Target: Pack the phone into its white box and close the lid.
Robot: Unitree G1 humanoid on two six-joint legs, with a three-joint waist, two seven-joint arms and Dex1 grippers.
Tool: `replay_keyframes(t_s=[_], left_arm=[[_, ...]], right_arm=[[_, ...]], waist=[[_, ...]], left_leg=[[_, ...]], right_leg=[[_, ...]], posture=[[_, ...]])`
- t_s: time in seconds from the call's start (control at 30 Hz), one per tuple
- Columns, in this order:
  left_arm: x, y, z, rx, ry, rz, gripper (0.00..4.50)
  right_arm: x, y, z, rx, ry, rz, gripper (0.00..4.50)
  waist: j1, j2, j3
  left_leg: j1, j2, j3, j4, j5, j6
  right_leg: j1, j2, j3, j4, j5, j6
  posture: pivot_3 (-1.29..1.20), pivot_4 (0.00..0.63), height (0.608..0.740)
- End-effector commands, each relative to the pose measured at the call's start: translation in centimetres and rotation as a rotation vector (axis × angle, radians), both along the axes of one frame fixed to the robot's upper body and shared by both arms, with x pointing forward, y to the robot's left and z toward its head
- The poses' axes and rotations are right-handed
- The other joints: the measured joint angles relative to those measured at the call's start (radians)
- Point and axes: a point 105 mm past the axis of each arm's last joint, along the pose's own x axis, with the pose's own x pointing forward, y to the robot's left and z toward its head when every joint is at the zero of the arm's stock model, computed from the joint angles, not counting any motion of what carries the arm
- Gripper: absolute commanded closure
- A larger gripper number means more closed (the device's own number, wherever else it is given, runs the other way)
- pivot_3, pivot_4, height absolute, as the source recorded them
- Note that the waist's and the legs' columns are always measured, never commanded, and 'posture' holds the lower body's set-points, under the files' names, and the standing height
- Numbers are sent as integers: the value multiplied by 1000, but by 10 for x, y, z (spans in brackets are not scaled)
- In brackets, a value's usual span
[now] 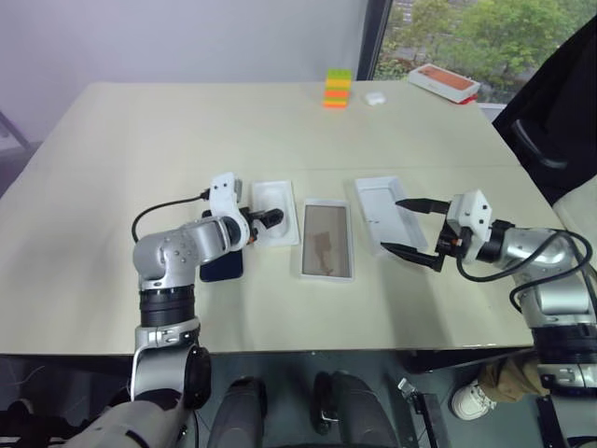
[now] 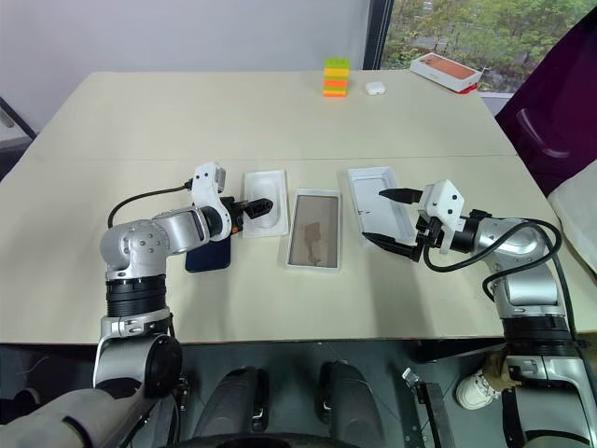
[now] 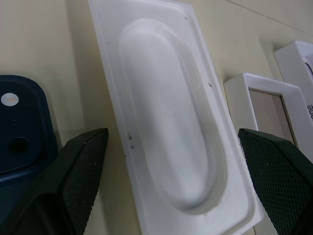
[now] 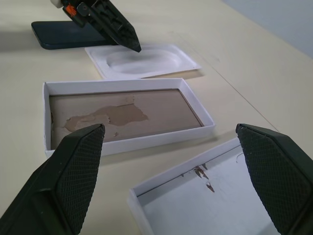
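Observation:
The insert's broad tray (image 1: 274,197) fills the whole gap between my open fingers. My left gripper should pinch the insert next by its thin rim on the side facing the phone.
The dark navy phone (image 1: 224,266) lies flat on the table, partly under my left forearm; its camera corner (image 3: 14,142) shows in the left wrist view. The white box (image 1: 326,240) with a tan floor lies open at mid-table. To its right the lid (image 1: 384,210) lies with its plain white inside up. My left gripper (image 1: 268,219) is open and empty, hovering over the thin white insert (image 3: 166,122) between phone and box. My right gripper (image 1: 415,229) is open and empty, over the lid's near end, pointing toward the box (image 4: 122,115).
A stack of coloured blocks (image 1: 337,89), a small white case (image 1: 375,97) and an orange-topped white box (image 1: 445,82) sit at the table's far edge. A dark chair (image 1: 550,112) stands at the right. Bare tabletop spreads in front of the box.

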Motion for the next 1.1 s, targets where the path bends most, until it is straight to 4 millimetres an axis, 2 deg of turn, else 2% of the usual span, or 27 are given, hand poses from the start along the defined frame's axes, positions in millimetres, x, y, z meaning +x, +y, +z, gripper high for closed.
replay_keyframes(t_s=[0.03, 0.23, 0.33, 0.4, 0.47, 0.87, 0.97, 1.03, 1.1], left_arm=[[-1, -1, -6, -35, 55, 18, 22], [-4, -10, -9, -48, 70, -10, 22], [-5, -11, -10, -78, 81, -10, 815], [-7, -12, -11, -79, 94, -20, 1943], [-7, -11, -13, -68, 103, -18, 2811], [-10, -7, -20, -56, 128, -12, 2811], [-12, -7, -24, -50, 148, -14, 3693], [-12, -6, -26, -39, 152, -12, 4477], [-12, -4, -28, -28, 156, -5, 4477]], right_arm=[[1, 2, 12, 14, -56, 6, 1], [0, 4, 12, 13, -60, 10, 1], [-1, 4, 12, 11, -63, 12, 0], [-1, 4, 12, 10, -61, 12, 0], [-1, 5, 12, 10, -62, 14, 0], [-1, 8, 16, 11, -71, 21, 0], [-1, 8, 17, 10, -73, 22, 0], [-1, 9, 18, 11, -74, 23, 0], [-1, 9, 18, 10, -75, 24, 0]], waist=[[0, 0, 0], [1, 0, 0], [1, 0, 0], [1, 0, 0], [1, 0, 0], [0, 0, 0], [0, 0, 0], [1, 0, 0], [0, 0, 0]], left_leg=[[0, 0, 0, 0, 0, 0], [0, 0, 0, 0, 0, 0], [1, 0, 0, 0, 0, 0], [1, 0, 0, 0, 0, 0], [0, 0, 0, 0, 0, 0], [1, 0, 0, 0, 0, 0], [1, 0, 0, 0, 0, 0], [1, 0, 0, 0, 0, 0], [1, 0, 0, 0, 0, 0]], right_leg=[[0, 0, 0, 0, 0, 0], [1, 0, 0, 0, 0, 0], [1, 0, 0, 0, 0, 0], [1, 0, 0, 0, 0, 0], [1, 0, 0, 0, 0, 0], [1, 0, 0, 0, 0, 0], [1, 0, 0, 0, 0, 0], [1, 0, 0, 0, 0, 0], [1, 0, 0, 0, 0, 0]], posture=[[0, 150, 740], [0, 150, 740], [0, 150, 740], [0, 150, 740], [0, 150, 740], [0, 150, 740], [0, 150, 740], [0, 150, 740], [0, 150, 740]])
